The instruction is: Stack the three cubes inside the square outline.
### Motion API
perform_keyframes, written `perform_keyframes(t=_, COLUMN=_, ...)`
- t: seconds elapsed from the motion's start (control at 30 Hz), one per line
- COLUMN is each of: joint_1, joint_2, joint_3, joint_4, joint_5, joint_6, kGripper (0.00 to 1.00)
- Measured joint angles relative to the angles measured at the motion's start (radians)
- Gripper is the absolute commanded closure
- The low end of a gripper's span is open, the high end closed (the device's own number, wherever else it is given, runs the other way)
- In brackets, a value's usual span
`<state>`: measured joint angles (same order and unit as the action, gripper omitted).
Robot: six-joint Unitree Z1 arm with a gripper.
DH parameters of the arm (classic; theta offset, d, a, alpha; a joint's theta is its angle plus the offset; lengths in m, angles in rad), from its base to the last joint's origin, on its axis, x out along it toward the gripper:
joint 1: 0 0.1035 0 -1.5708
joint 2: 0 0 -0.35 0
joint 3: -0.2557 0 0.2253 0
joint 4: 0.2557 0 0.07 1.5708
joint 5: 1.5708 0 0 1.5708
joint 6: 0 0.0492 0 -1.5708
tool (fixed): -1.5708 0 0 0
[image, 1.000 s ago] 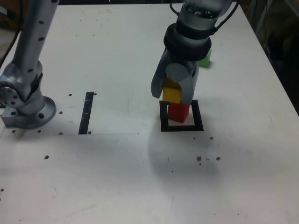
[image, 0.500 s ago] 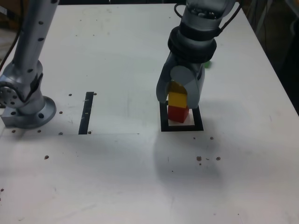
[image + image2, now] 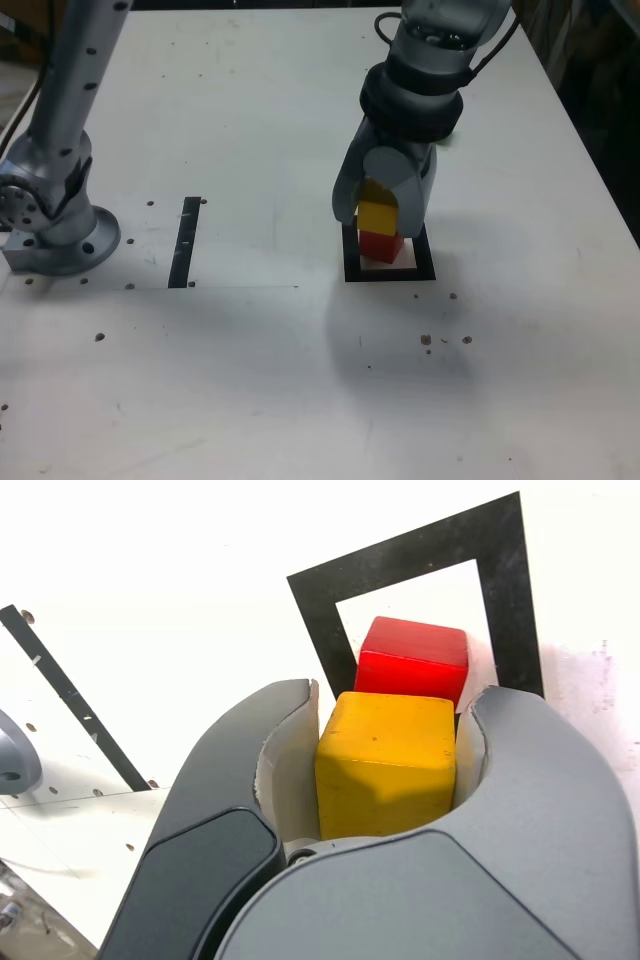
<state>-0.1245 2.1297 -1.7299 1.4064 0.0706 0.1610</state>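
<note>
I should open my gripper now: the yellow cube's lower edge (image 3: 377, 233) is over the red cube (image 3: 381, 246), so the yellow cube would stay there.
My gripper (image 3: 378, 222) is shut on the yellow cube (image 3: 377, 217), one finger on each side face. It hangs over the square outline (image 3: 390, 274), a black tape frame on the white table. The red cube (image 3: 381, 246) sits inside that frame, directly under the yellow one; their faces look close or touching, and I cannot tell which. The wrist view shows the yellow cube (image 3: 385, 765) between the gripper (image 3: 395, 705) fingers. There the red cube (image 3: 412, 660) lies just beyond it inside the outline (image 3: 400, 560). The arm hides the green cube.
A thin straight black strip (image 3: 185, 240) lies on the table toward the exterior view's left, also seen in the wrist view (image 3: 70, 695). The arm's grey base (image 3: 50, 225) stands at the far left edge. Small dark specks dot the white tabletop.
The gripper has carried the yellow cube slightly toward the exterior view's right and down onto the red cube. The arm now covers the green cube that showed behind it.
</note>
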Motion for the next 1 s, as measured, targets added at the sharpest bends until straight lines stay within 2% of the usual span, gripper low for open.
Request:
perform_keyframes(t=0.2, joint_1=0.001, joint_2=0.005, joint_3=-0.004, joint_4=0.015, joint_5=0.002, joint_6=0.004, kGripper=0.55)
perform_keyframes(t=0.33, joint_1=0.001, joint_2=0.018, joint_3=-0.010, joint_4=0.022, joint_5=-0.010, joint_6=0.014, kGripper=0.46)
perform_keyframes(t=0.63, joint_1=0.001, joint_2=0.022, joint_3=-0.013, joint_4=0.024, joint_5=-0.012, joint_6=0.019, kGripper=0.21)
perform_keyframes(t=0.87, joint_1=0.001, joint_2=0.022, joint_3=-0.022, joint_4=0.024, joint_5=0.009, joint_6=0.020, kGripper=0.13)
perform_keyframes(t=1.0, joint_1=0.001, joint_2=0.010, joint_3=-0.030, joint_4=0.042, joint_5=0.042, joint_6=0.020, kGripper=0.10)
